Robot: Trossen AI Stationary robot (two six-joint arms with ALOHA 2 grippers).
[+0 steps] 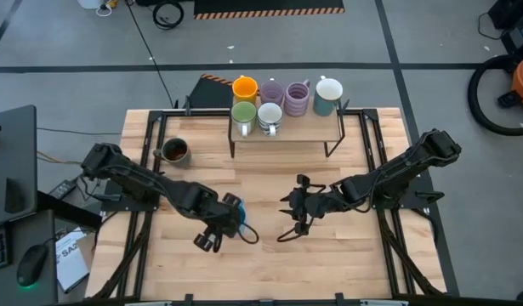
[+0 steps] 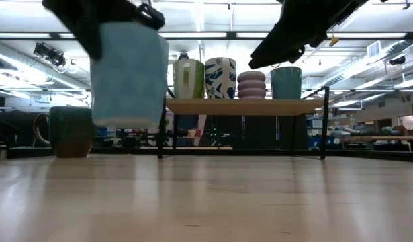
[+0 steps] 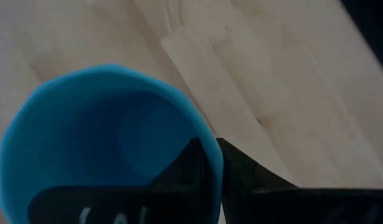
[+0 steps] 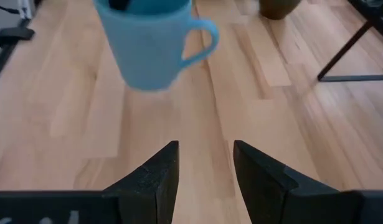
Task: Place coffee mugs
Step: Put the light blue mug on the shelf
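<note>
My left gripper holds the blue mug (image 3: 104,137) and should first lower it about 5 cm and move it about 5 cm outward, toward my right arm, before letting go. The mug is above the table, so it would fall if I opened my left gripper now.
A blue coffee mug (image 4: 151,43) hangs above the table's middle, left of centre, with my left gripper (image 1: 227,217) shut on its rim. My right gripper (image 4: 205,174) stands open a short way to the mug's right, pointing toward it, with nothing between its fingers. A dark mug with a brown inside (image 1: 174,151) stands upright on the table at the far left. Several more mugs, orange (image 1: 245,87), green (image 1: 243,115), white (image 1: 270,116) and pale purple (image 1: 297,98), stand on a low shelf (image 2: 243,105) at the table's far edge. My left gripper pinches the blue mug's rim (image 3: 211,144), with one finger (image 3: 185,171) inside the cup and the other (image 3: 250,177) outside the wall. The fingers come from above, slanting down. The mug (image 2: 129,74) hangs below them, nearly upright and clear of the table, and its handle (image 4: 200,40) is free.
The shelf stands on thin black legs (image 1: 333,140) across the far middle of the table. Black frame rails (image 1: 146,153) run along the left and right sides. Bare wood (image 1: 270,272) lies near the front edge.
</note>
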